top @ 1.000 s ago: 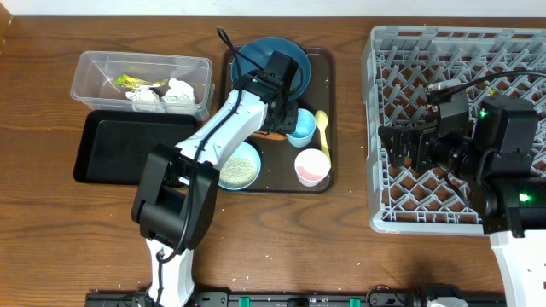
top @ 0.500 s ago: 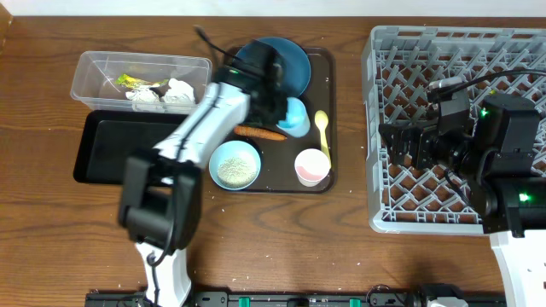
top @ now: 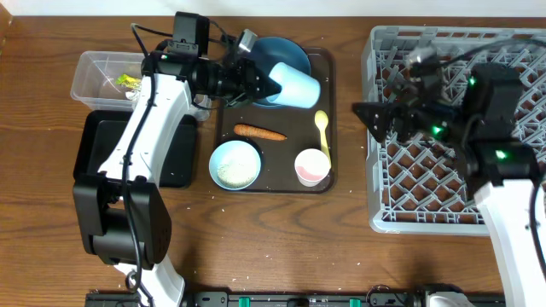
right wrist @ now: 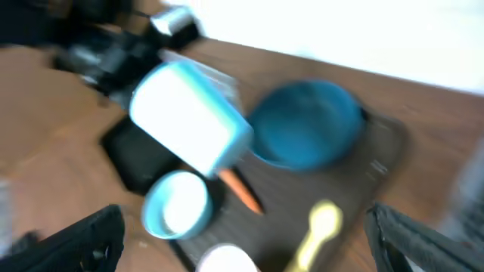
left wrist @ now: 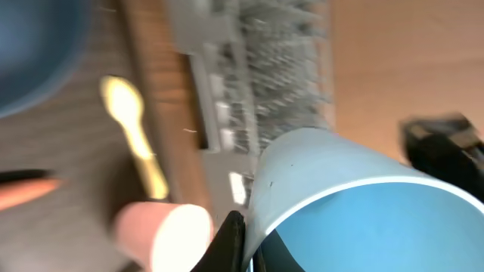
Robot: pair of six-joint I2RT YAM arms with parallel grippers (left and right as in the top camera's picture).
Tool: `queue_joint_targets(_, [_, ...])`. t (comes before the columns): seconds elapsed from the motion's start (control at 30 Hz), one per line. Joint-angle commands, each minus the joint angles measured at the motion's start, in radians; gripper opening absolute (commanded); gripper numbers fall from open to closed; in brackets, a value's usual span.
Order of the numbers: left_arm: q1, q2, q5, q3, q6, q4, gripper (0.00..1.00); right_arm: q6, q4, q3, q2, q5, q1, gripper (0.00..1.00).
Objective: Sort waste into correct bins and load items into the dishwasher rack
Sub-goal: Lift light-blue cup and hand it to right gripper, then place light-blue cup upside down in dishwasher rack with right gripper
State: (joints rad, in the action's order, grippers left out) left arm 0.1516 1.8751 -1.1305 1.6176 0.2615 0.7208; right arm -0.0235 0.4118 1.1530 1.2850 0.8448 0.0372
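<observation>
My right gripper's fingers are still short of the light blue cup, so closing now would miss. My right gripper first moves toward the light blue cup.
My left gripper is shut on the rim of the light blue cup, which hangs on its side above the dark blue plate. In the left wrist view one black finger presses the cup wall. The carrot, yellow spoon, pink cup and pale blue bowl of rice lie on the brown tray. My right gripper stands open over the left edge of the dishwasher rack, facing the cup.
The clear tub holding napkins and a wrapper sits at the back left, partly hidden by my left arm. The black tray lies in front of it. Rice grains are scattered on the wood near the trays.
My left gripper closed on the light blue cup, lifted it off the tray and tipped it sideways. The right arm swung up and left over the rack's edge.
</observation>
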Motion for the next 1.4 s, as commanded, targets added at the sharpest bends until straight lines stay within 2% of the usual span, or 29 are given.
queue_joint_targets(0.0, [-0.002,-0.005,-0.208,0.013,-0.029,0.000,0.06,-0.019,-0.068,0.017,0.048,0.272,0.015,0.99])
queue_joint_targets(0.23, [-0.002,-0.005,-0.355,0.013,-0.028,0.000,0.06,-0.015,-0.174,0.017,0.137,0.308,0.090,0.98])
queue_joint_targets(0.33, [0.005,-0.005,-0.370,0.013,-0.028,0.000,0.06,-0.015,-0.222,0.017,0.158,0.308,0.124,0.98])
queue_joint_targets(0.6, [0.053,-0.005,-0.370,0.013,-0.028,0.008,0.06,0.030,-0.335,0.017,0.178,0.280,0.187,0.88])
queue_joint_targets(0.7, [0.069,-0.005,-0.370,0.013,-0.028,0.007,0.06,0.031,-0.341,0.017,0.178,0.281,0.187,0.80])
queue_joint_targets(0.87, [0.075,-0.005,-0.370,0.013,-0.028,0.007,0.07,0.031,-0.341,0.017,0.178,0.282,0.187,0.55])
queue_joint_targets(0.93, [0.074,-0.005,-0.369,0.013,-0.028,0.007,0.13,0.031,-0.341,0.017,0.178,0.282,0.185,0.47])
queue_joint_targets(1.0, [0.074,-0.005,-0.367,0.013,-0.029,0.006,0.22,0.051,-0.343,0.018,0.177,0.282,0.177,0.45])
queue_joint_targets(1.07, [0.074,-0.005,-0.331,0.013,-0.028,0.006,0.28,0.096,-0.352,0.018,0.173,0.281,0.153,0.41])
queue_joint_targets(1.2, [0.074,-0.005,-0.183,0.013,-0.028,0.007,0.34,0.195,-0.356,0.018,0.141,0.281,0.055,0.42])
queue_joint_targets(1.37, [0.074,-0.005,0.125,0.013,-0.028,0.007,0.38,0.279,-0.294,0.018,0.085,0.208,-0.092,0.49])
